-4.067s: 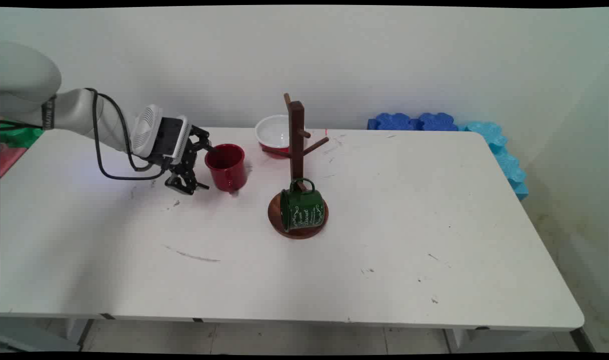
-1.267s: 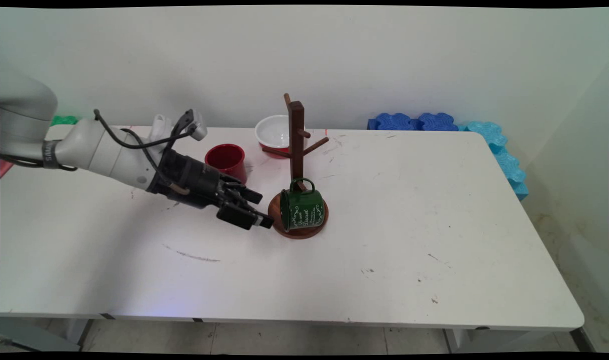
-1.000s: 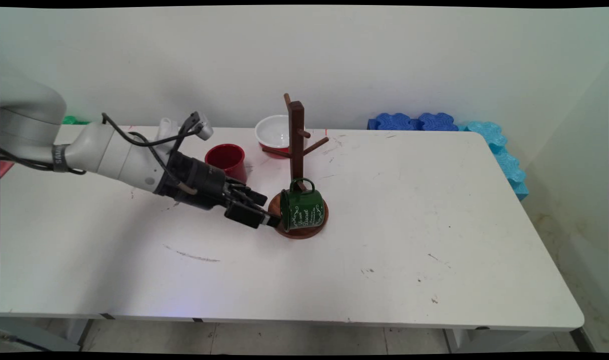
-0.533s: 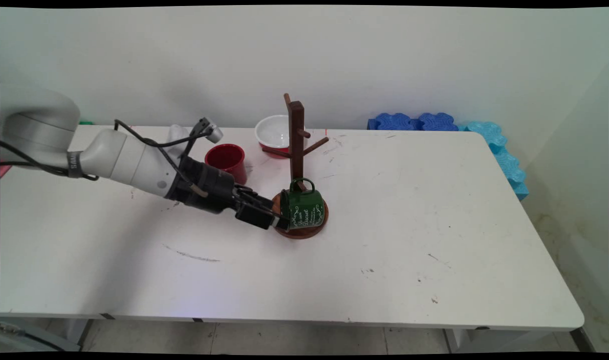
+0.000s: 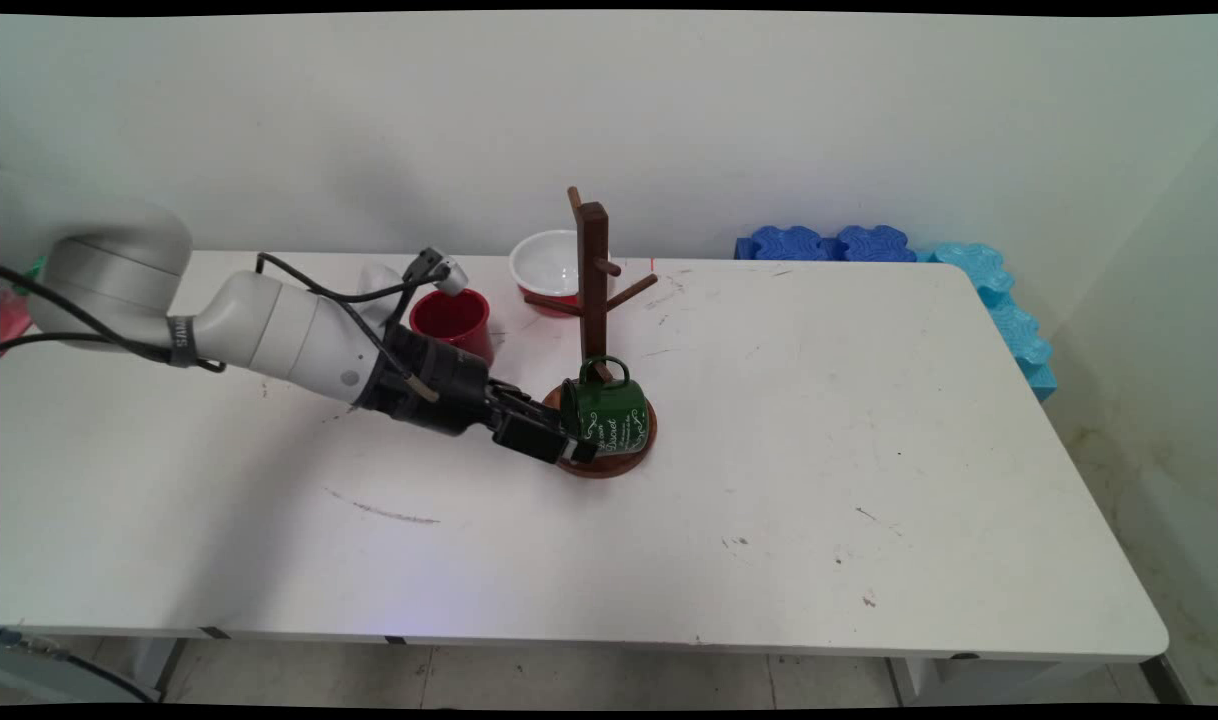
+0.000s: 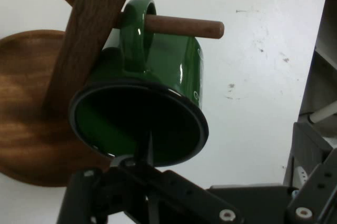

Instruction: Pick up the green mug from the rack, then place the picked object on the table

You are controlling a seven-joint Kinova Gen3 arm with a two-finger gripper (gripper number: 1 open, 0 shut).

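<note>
The green enamel mug's handle (image 5: 607,365) has to stay free to slide off the wooden peg, so my gripper will next grab the mug by its rim.
A green enamel mug (image 5: 609,415) hangs by its handle on a low peg of the wooden mug tree (image 5: 593,280), just above the tree's round base (image 5: 624,464). Its mouth faces left, toward my gripper (image 5: 559,437). The gripper is open and tilts down at a slant, with its fingertips at the mug's rim. In the hand view the mug (image 6: 158,66) fills the middle, its dark mouth right in front of the black linkage (image 6: 158,192). The peg (image 6: 181,26) passes through the handle. Nothing is held.
A red mug (image 5: 453,318) stands behind my forearm. A white bowl with a red outside (image 5: 547,264) sits behind the tree. Blue foam pieces (image 5: 869,243) lie along the table's far right edge. The tree's upper pegs (image 5: 631,291) jut out to different sides.
The arm left the red mug's side, turned its hand toward the right and slid forward along the table until the fingertips reached the green mug's rim. The mug still hangs on its peg.
</note>
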